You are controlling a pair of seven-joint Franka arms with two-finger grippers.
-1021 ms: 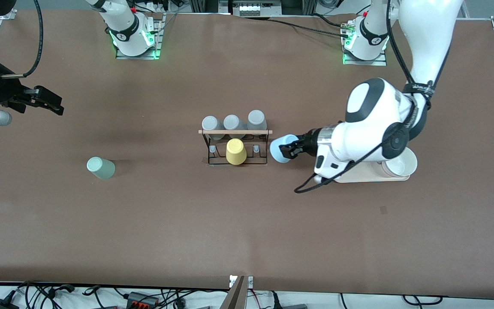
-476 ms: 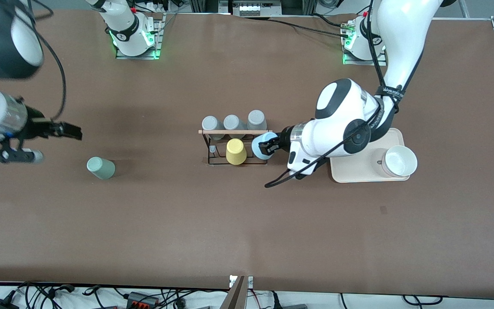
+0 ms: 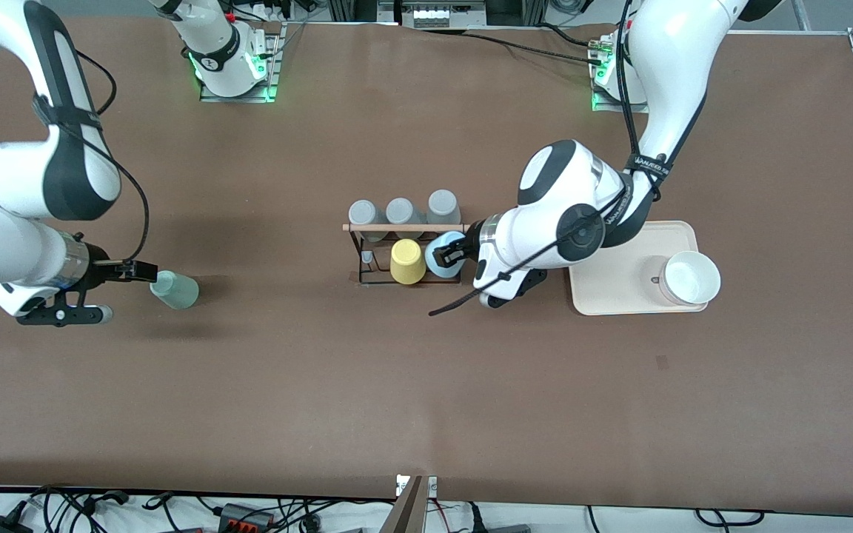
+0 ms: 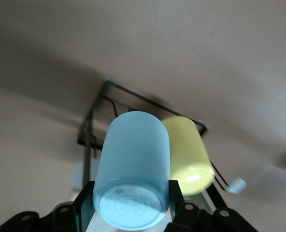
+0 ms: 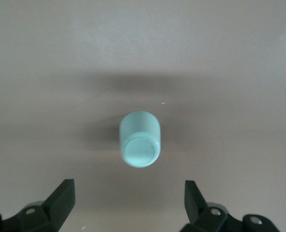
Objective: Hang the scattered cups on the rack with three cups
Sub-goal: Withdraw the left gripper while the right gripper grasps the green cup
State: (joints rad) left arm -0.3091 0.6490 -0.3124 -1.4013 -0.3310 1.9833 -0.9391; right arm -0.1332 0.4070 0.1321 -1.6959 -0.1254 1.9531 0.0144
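Observation:
My right gripper is to hang the mint green cup on the rack beside the yellow cup, so it should next grab the cup by its closed base end (image 5: 140, 150).
My left gripper (image 3: 447, 256) is shut on the light blue cup (image 3: 443, 255), holding it upside down at the rack's (image 3: 406, 228) end toward the left arm, right beside the yellow cup (image 3: 406, 261). In the left wrist view the blue cup (image 4: 132, 164) sits between my fingers with the black wire rack (image 4: 99, 116) and yellow cup (image 4: 186, 152) just past it. The mint green cup (image 3: 175, 289) stands upside down on the table toward the right arm's end. My right gripper (image 3: 146, 272) is open, right beside it; the right wrist view shows the cup (image 5: 140, 139) just ahead of the spread fingers.
Three grey cups (image 3: 402, 211) hang on the rack's farther row under the wooden bar. A cream tray (image 3: 619, 285) with a white bowl (image 3: 688, 277) lies toward the left arm's end, beside my left arm.
My left gripper has carried the blue cup from beside the tray up to the rack's end. My right arm has swung down from the table's edge to the mint cup.

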